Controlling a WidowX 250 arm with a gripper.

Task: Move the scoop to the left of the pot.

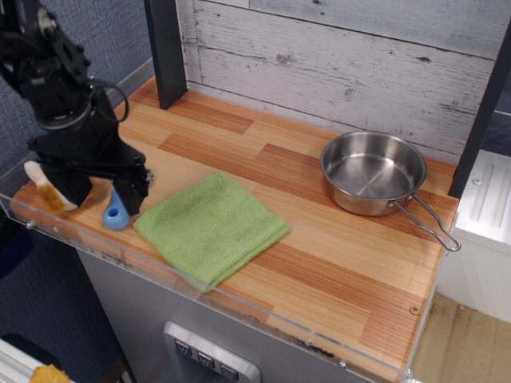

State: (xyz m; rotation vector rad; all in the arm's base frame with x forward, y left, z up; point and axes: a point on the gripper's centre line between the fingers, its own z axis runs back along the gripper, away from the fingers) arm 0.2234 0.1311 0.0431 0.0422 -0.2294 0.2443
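Note:
Next, my gripper grabs the scoop by its light-blue handle (116, 211) to set it beside the pot (372, 171).
The scoop (115, 214) lies near the front left corner of the wooden table. Only its light-blue handle end shows; the grey bowl is hidden behind my gripper. My black gripper (100, 196) is down low over the scoop, open, with one finger on each side of it. Whether the fingers touch the scoop I cannot tell. The pot (372, 171), a shiny steel pan, sits far to the right with its wire handle (428, 223) pointing to the front right.
A folded green cloth (210, 226) lies just right of the scoop. A plush toy (41, 187) peeks out left of the gripper. A dark post (166, 49) stands at the back left. A clear acrylic rim (200, 290) runs along the front edge.

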